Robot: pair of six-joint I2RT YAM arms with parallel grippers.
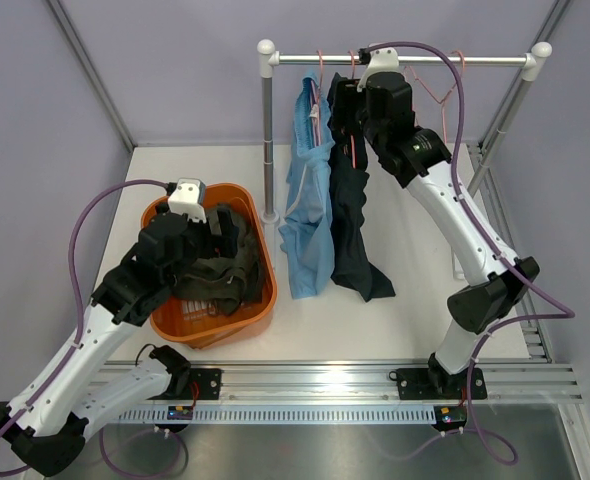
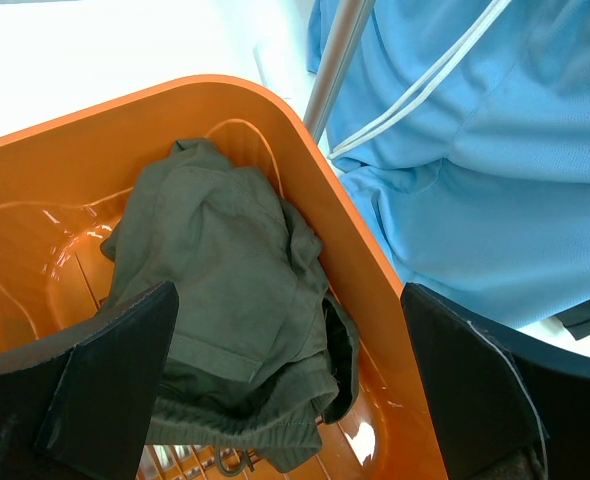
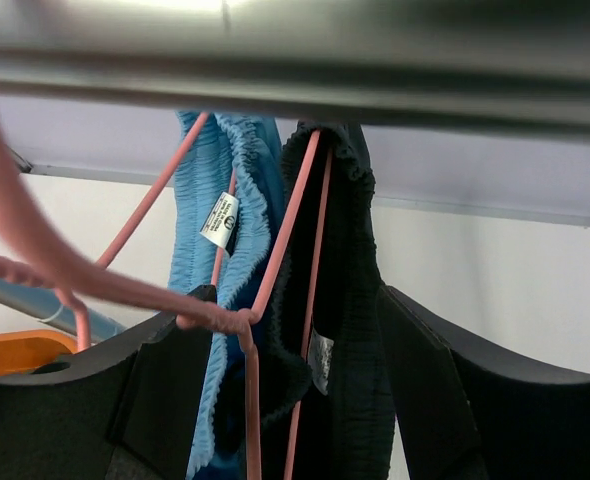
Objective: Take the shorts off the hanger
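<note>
My right gripper needs to grab the navy shorts' pink hanger by its neck below the hook (image 1: 353,75) (image 3: 218,317). This leaves the hook and the waistband free, so the shorts can be removed.
The light blue shorts (image 1: 308,200) and the dark navy shorts (image 1: 353,215) hang on pink hangers (image 1: 322,75) from the rail (image 1: 475,60). The dark olive shorts (image 1: 220,275) lie crumpled in the orange basket (image 1: 260,300). My left gripper (image 1: 220,235) hovers open just above the olive shorts (image 2: 225,280), holding nothing. My right gripper (image 1: 347,110) is up at the rail. It is open, with the navy waistband (image 3: 355,300) and a pink hanger wire (image 3: 295,210) between its jaws. The blue waistband (image 3: 240,170) hangs just left of them.
The rack's upright post (image 1: 267,140) stands between the basket and the hanging shorts. An empty pink hanger (image 1: 430,85) hangs at the rail's right. The blue shorts (image 2: 475,180) hang close beside the basket's rim (image 2: 355,250). Grey walls enclose the white table (image 1: 395,310).
</note>
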